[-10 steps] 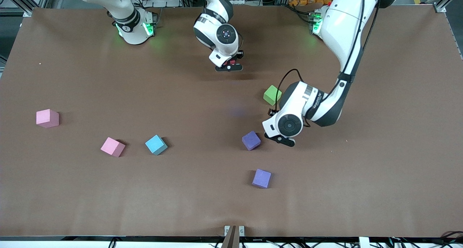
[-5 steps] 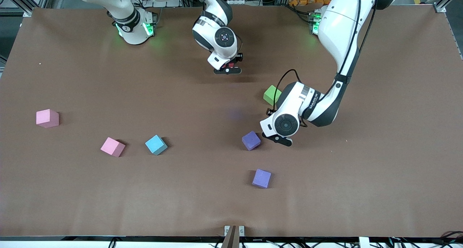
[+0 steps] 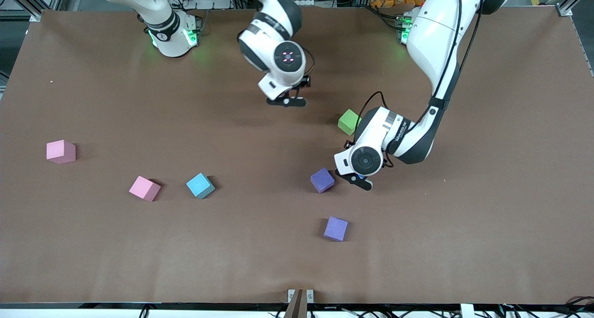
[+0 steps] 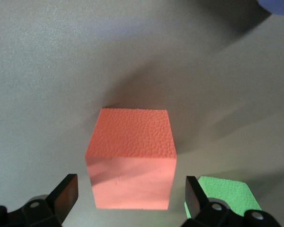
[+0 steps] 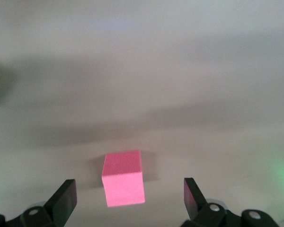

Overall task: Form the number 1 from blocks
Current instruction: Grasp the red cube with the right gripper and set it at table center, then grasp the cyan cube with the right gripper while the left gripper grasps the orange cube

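Note:
My left gripper closes on the orange block next, since its fingertips stand on either side of that block, with the green block (image 3: pixel 349 121) (image 4: pixel 225 189) outside them.
An orange block (image 4: pixel 130 158) sits on the table between the spread fingers of my open left gripper (image 4: pixel 130 189), which hangs low over it (image 3: pixel 358 180); the hand hides this block in the front view. A green block (image 4: pixel 225 189) (image 3: pixel 349 121) lies just beside it. My open right gripper (image 5: pixel 128 188) (image 3: pixel 286 101) hovers above a red block (image 5: pixel 124 184) that rests free on the table, out of sight in the front view. Toward the right arm's end lie a light blue block (image 3: pixel 200 185) and two pink blocks (image 3: pixel 145 188) (image 3: pixel 61 151).
A dark purple block (image 3: pixel 322 179) lies close beside the left gripper, and its corner shows in the left wrist view (image 4: pixel 279 4). A lighter purple block (image 3: pixel 335 228) lies nearer to the front camera. The brown table (image 3: pixel 464 239) spreads wide around them.
My right gripper has opened, let go of the red block and lifted off it. The left gripper has edged slightly toward the dark purple block.

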{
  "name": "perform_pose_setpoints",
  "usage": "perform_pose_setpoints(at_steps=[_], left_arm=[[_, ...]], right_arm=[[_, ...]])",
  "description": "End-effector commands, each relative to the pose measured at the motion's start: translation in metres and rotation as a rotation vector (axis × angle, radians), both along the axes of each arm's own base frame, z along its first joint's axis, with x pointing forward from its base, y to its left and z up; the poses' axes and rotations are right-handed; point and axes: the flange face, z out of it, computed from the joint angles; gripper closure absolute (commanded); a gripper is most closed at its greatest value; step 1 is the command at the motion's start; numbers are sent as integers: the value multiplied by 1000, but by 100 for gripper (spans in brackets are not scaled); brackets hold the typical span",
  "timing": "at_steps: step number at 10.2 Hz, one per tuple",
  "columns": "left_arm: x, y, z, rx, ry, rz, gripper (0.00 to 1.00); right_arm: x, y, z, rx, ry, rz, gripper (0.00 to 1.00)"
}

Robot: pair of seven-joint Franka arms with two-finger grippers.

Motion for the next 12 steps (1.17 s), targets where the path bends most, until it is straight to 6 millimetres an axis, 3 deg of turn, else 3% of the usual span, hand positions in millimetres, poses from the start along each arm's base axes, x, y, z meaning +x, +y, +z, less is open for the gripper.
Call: perform_pose_setpoints(at_steps=[1, 2, 3, 4, 5, 6, 8, 10, 12], left_arm=[[4, -4, -6, 8, -26, -4, 0], [4, -5, -7, 8, -27, -4, 0], [5, -4, -6, 7, -28, -4, 16], [5, -4, -5, 5, -29, 1, 35], [5, -5, -3, 3, -31, 3, 47], [6, -5, 0, 7, -40, 28, 50], [12, -12, 29, 23, -88, 128, 50], [5, -19, 48, 98, -84, 296, 49], [3, -28, 73, 78, -51, 460, 45]], right_arm=[[56, -49, 11, -59, -96, -36, 0], [83, -74, 12, -94, -147, -41, 0], [112, -107, 13, -107, -172, -18, 0], [134, -137, 13, -87, -177, 126, 0], [159, -171, 16, -51, -174, 197, 0], [180, -205, 16, -27, -169, 241, 0], [212, -248, -3, 37, -160, 406, 0], [235, -275, -33, 89, -202, 472, 0], [246, -286, -55, 84, -247, 540, 0]])
